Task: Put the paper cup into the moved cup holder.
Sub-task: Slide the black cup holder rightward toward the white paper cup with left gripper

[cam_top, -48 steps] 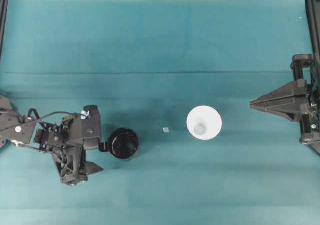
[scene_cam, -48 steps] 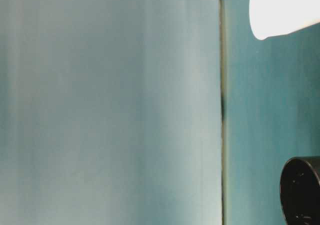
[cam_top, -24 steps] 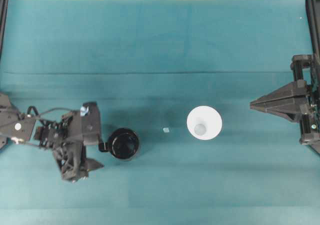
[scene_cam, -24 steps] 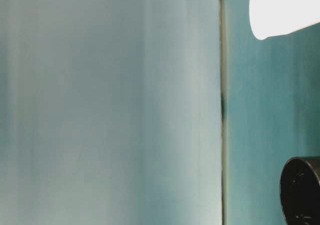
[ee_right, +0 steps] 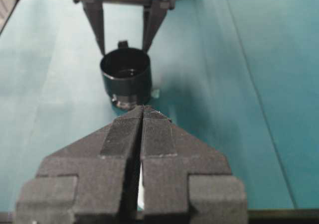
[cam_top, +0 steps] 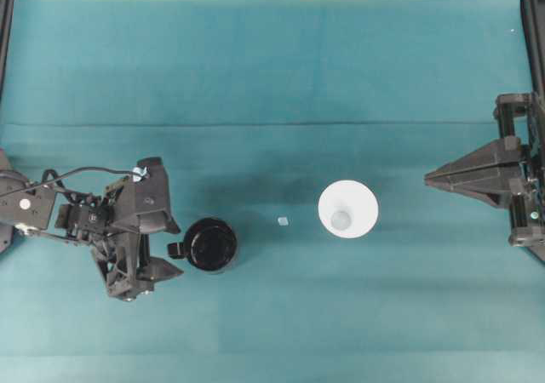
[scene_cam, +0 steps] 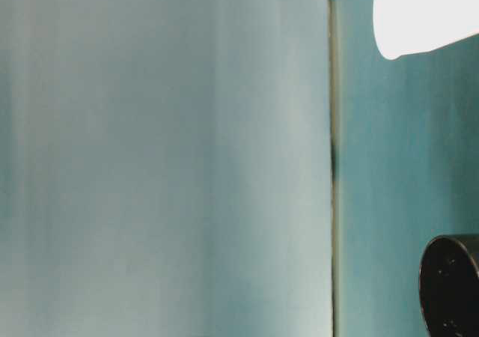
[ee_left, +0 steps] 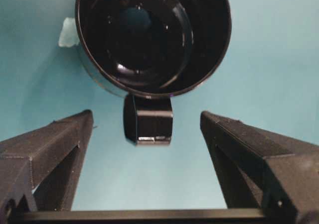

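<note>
I should next grab the cup holder with my left gripper by its narrow side handle (cam_top: pixel 176 250) (ee_left: pixel 151 120), because the holder's round body is wider than the open fingers.
The black cup holder (cam_top: pixel 213 244) stands left of centre on the teal cloth, with its handle pointing left. My left gripper (cam_top: pixel 174 248) is open. Its fingertips sit on either side of the handle without touching it, as the left wrist view shows for the gripper (ee_left: pixel 146 114) and holder (ee_left: pixel 152 35). The white paper cup (cam_top: pixel 347 210) stands upright right of centre, apart from the holder. My right gripper (cam_top: pixel 428 177) is shut and empty at the far right, pointing at the cup. In the right wrist view the shut gripper (ee_right: pixel 143 108) hides most of the cup, with the holder (ee_right: pixel 125 74) beyond.
A small white scrap (cam_top: pixel 283 221) lies on the cloth between holder and cup. A fold line (cam_top: pixel 255 124) crosses the cloth. Black frame rails (cam_top: pixel 535 42) run along both side edges. The table-level view shows only the cup (scene_cam: pixel 426 11) and holder (scene_cam: pixel 453 284) at its right edge.
My left gripper has shifted slightly towards the back and turned a little, staying open around the holder's handle. The holder, the cup and the right arm have not moved.
</note>
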